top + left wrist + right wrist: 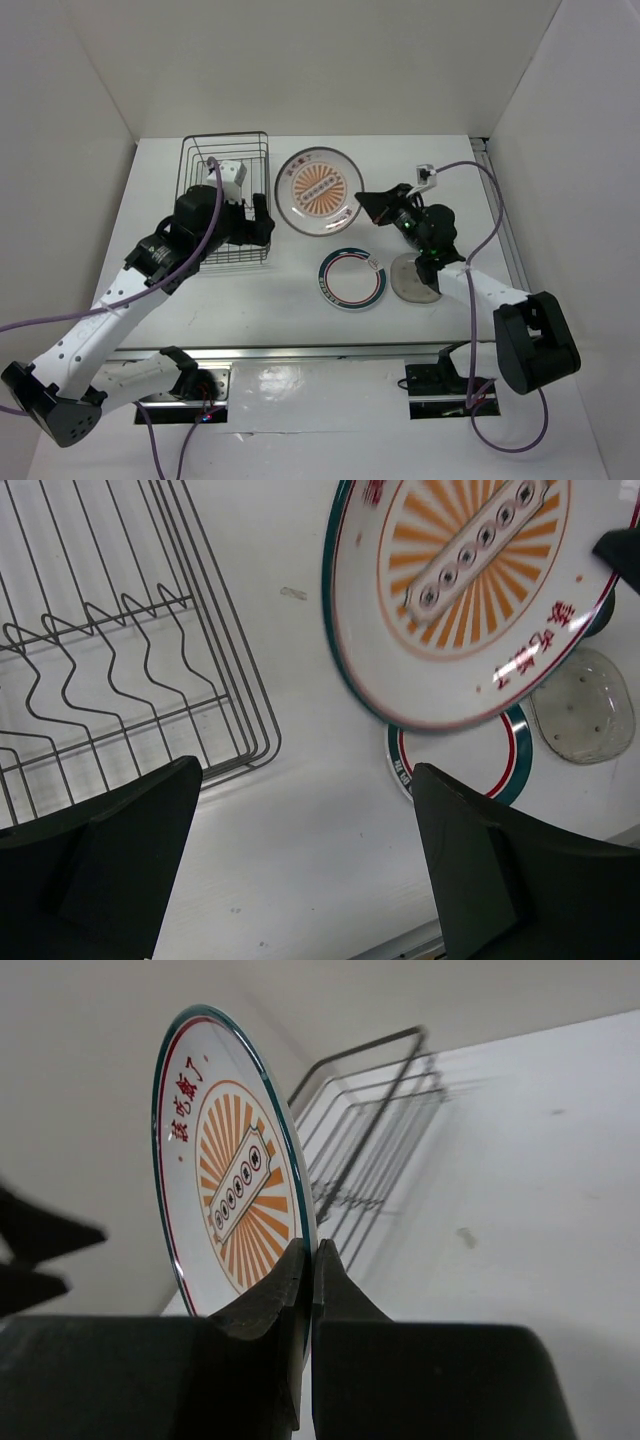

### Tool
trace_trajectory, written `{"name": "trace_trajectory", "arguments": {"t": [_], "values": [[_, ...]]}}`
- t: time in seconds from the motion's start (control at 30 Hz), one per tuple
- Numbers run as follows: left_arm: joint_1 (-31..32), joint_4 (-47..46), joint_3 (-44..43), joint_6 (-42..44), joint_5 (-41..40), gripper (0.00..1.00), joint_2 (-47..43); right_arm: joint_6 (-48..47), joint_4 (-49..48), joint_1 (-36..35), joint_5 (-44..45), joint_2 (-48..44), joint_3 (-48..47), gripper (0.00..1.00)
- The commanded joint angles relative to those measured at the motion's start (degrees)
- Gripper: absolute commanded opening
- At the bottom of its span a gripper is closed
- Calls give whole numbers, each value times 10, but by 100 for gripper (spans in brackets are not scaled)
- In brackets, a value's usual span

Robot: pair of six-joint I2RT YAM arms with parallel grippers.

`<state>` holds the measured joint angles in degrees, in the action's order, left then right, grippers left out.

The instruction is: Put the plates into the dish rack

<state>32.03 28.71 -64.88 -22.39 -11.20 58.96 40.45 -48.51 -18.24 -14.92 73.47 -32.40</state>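
Note:
The left gripper should next pinch the rim of the white plate opposite the right gripper, so the plate's far edge stays free to slot into the dish rack.
The dish rack (225, 195) stands at the back left with no plates in it, and its prongs show in the left wrist view (120, 660). My right gripper (362, 207) is shut on the rim of the white plate with the orange-red centre (318, 190). It holds the plate lifted and tilted just right of the rack, with the jaws (310, 1260) pinching its edge (230, 1170). My left gripper (266, 225) is open and empty (305, 870) at the rack's right side. The green-red ringed plate (352, 279) and the beige-grey plate (412, 280) lie on the table. The dark teal plate is mostly out of view.
White walls close in the table at the back and on both sides. A metal rail (300, 350) runs along the near edge. Purple cables (480, 180) loop off both arms. The right forearm reaches over the beige-grey plate.

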Motion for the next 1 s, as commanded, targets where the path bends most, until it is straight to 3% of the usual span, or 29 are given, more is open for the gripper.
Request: {"name": "trace_trajectory", "arguments": {"t": [0.0, 0.17, 0.3, 0.4, 0.5, 0.53, 0.67, 0.7, 0.8, 0.83, 0.87, 0.97], "values": [[2, -37, 6, 17, 21, 100, -11, -26, -86, -27, -218, -10, -34, 0], [2, -51, 18, 29, 64, 100, -29, -75, -22, -66, -189, -53, -40, 0], [2, -59, 23, 29, 58, 100, -34, -61, -37, -77, -237, -53, -40, 0], [2, -59, 23, 36, 78, 91, -29, -61, -37, -88, -237, -58, -40, 0], [2, -59, 23, 43, 90, 36, -29, -73, -22, -94, -224, -58, -40, 0], [2, -59, 23, 43, 83, 1, -29, -79, -17, -94, -224, -58, -40, 0], [2, -59, 23, 43, 77, 0, -41, -85, -6, -99, -212, -52, -46, 2], [2, -59, 23, 43, 82, 0, -41, -85, -6, -99, -212, -45, -46, 26], [2, -64, 23, 38, 59, 0, -54, -90, 0, -106, -188, -39, -51, 87], [2, -64, 23, 38, 46, 0, -61, -90, 11, -106, -180, -39, -51, 97], [2, -59, 23, 20, -2, 0, -70, -99, 22, -106, -174, -39, -58, 100], [2, -25, 4, -14, -101, 0, -78, -113, 69, -111, -123, -45, -58, 100]]}}
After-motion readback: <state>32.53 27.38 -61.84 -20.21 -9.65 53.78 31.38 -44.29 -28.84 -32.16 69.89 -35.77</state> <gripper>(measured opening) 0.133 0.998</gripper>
